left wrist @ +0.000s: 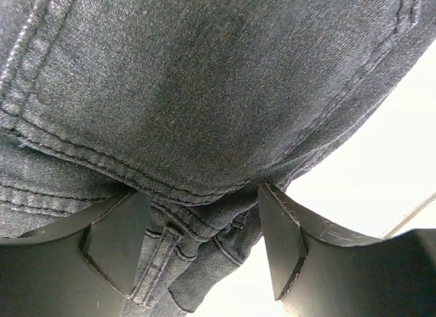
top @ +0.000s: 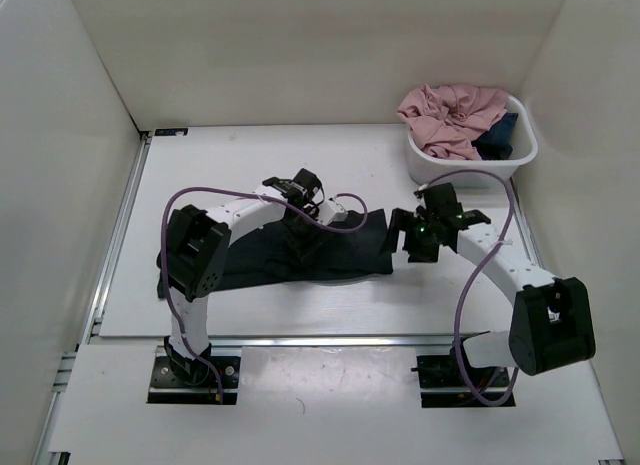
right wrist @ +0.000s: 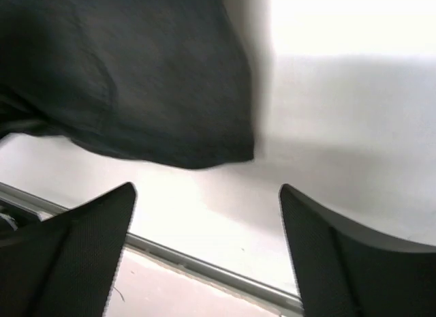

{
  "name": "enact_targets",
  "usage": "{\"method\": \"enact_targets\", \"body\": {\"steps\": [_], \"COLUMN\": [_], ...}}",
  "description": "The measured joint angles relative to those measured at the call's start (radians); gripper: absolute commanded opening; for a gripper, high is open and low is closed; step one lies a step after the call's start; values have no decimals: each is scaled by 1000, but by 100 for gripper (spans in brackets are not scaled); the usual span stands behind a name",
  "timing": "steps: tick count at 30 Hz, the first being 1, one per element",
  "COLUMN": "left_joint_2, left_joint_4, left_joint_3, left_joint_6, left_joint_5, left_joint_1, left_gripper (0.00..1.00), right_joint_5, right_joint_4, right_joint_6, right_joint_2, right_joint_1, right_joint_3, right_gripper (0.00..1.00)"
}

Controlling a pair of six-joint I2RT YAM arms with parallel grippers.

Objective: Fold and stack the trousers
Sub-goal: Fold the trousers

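Note:
Next, my right gripper grabs the black trousers [top: 270, 255] by the edge of their end nearest the tub, to fold that end over.
The black trousers [top: 270, 255] lie stretched left to right across the middle of the table. My left gripper [top: 303, 203] is down on them, near the middle. In the left wrist view the left gripper [left wrist: 204, 191] stands open, with a bunched, seamed fold of the trousers [left wrist: 204, 92] between its fingers [left wrist: 116, 242]. My right gripper [top: 410, 237] hovers just off the right end of the trousers. It stands open in the right wrist view [right wrist: 206, 187], with only bare table between its fingers; the edge of the trousers [right wrist: 136, 78] lies ahead of it.
A white tub [top: 462, 171] at the back right holds a pink garment [top: 450, 115] and a small dark blue garment [top: 497, 137]. White walls enclose the table. A metal rail [right wrist: 204, 262] runs along the table's near edge.

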Motion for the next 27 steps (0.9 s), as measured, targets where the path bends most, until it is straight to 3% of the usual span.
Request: {"method": "enact_targets", "body": {"steps": [1, 4, 9, 12, 13, 15, 16, 18, 23, 27], "left_joint_2": [0, 0, 0, -4, -8, -18, -28, -55, -187, -280], "left_joint_4": [-2, -5, -12, -20, -25, -39, -51, -59, -74, -74], "left_joint_3": [4, 22, 55, 65, 67, 74, 81, 85, 68, 10], "left_joint_6": [1, 9, 24, 30, 31, 34, 36, 40, 48, 49], "left_joint_5": [-2, -6, -12, -15, -15, -9, -2, 3, 0, -18], "left_joint_1": [0, 0, 0, 2, 5, 17, 32, 70, 245, 418], "left_gripper": [75, 75, 75, 75, 75, 75, 75, 76, 79, 79], "right_joint_5": [-5, -19, -77, -155, -175, -217, -230, -253, -298, -267], "right_joint_4": [2, 19, 94, 141, 171, 203, 212, 226, 225, 44], "right_joint_6": [-15, -43, -55, -45, -43, -38, -36, -32, -19, -60], "right_joint_2": [-8, 41, 303, 424, 439, 463, 476, 485, 463, 365], "right_joint_1": [-10, -28, -36, -51, -55, -56, -57, -59, -108, -216], "right_joint_3": [19, 81, 163, 211, 215, 213, 211, 199, 165, 177], "right_gripper": [99, 99, 97, 81, 66, 44, 17, 3, 0, 0]}}
